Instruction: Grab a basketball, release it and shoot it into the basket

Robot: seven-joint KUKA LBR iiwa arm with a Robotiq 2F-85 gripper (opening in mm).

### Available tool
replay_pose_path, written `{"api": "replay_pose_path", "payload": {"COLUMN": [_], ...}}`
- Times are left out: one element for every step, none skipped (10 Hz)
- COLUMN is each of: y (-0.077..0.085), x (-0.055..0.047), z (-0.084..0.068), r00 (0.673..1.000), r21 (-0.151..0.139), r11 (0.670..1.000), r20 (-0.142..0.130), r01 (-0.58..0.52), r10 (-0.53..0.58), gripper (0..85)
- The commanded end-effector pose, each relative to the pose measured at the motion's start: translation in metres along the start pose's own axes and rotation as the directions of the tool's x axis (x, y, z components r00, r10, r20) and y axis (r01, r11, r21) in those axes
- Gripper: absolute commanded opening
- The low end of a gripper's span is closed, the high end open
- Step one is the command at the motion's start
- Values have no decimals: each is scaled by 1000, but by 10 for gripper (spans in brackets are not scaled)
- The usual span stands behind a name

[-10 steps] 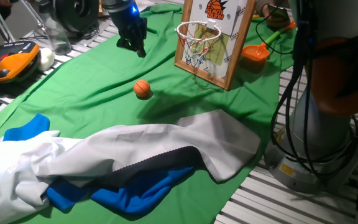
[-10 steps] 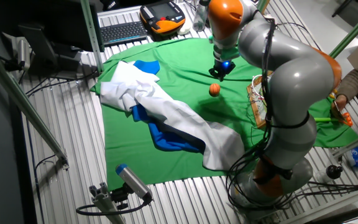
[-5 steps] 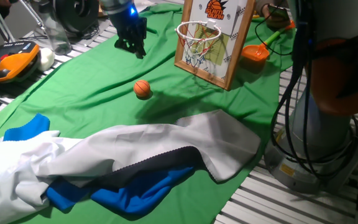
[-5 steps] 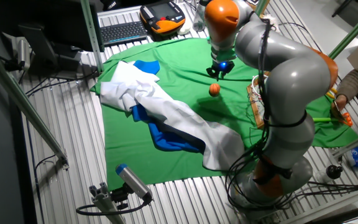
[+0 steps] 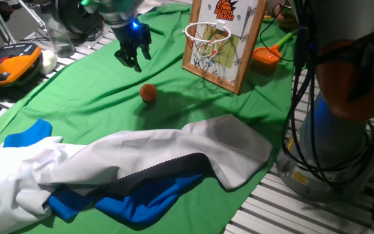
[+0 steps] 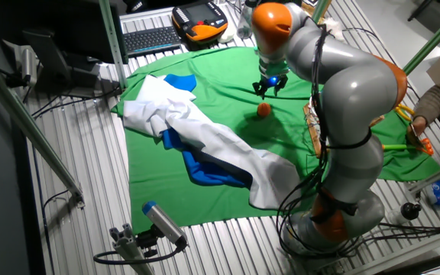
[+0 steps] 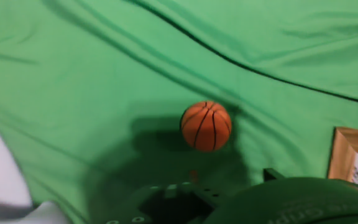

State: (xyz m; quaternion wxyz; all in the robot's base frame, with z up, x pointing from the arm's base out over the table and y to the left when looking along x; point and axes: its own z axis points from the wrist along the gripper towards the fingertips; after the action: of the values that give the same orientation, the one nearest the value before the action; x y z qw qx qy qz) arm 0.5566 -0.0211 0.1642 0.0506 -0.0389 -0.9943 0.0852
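Observation:
My gripper is to grab the small orange basketball around its round seamed body (image 5: 148, 93) next, so that it can shoot the basketball into the basket (image 5: 206, 36).
The basketball (image 5: 149, 93), small and orange with dark seams, lies on the green cloth (image 5: 89, 97), left of and in front of the basket. It also shows in the other fixed view (image 6: 263, 110) and in the middle of the hand view (image 7: 206, 126). The basket (image 5: 206, 36) has a white rim and net on a wood-framed backboard (image 5: 227, 13) with an orange logo; a corner of its frame (image 7: 344, 152) shows in the hand view. My gripper (image 5: 132, 57) hangs above the cloth behind and left of the ball, apart from it, its fingers spread and empty (image 6: 270, 86).
A white and blue heap of cloth (image 5: 128, 169) lies in front of the ball. An orange scoop with a green handle (image 5: 268, 53) lies right of the backboard. A teach pendant (image 5: 8, 68) sits at the left edge. The robot base (image 5: 333, 130) stands at the right.
The gripper has come down and forward toward the ball and turned at the wrist. The ball has not moved.

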Motion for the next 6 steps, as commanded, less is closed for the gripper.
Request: {"api": "replay_pose_path", "payload": {"y": [2, 3, 4, 6, 6, 7], "x": [-3, -7, -11, -14, -16, -17], "z": [11, 20, 28, 37, 44, 49], "r00": [1000, 1000, 1000, 1000, 999, 999], "r21": [0, -4, -15, -8, -6, -9], "r11": [1000, 1000, 1000, 1000, 1000, 1000], "r20": [5, 17, 18, 29, 39, 39], "r01": [-6, -5, -4, -3, -2, -3], "r10": [6, 5, 4, 4, 2, 4], "gripper": [850, 850, 850, 850, 850, 850]}}
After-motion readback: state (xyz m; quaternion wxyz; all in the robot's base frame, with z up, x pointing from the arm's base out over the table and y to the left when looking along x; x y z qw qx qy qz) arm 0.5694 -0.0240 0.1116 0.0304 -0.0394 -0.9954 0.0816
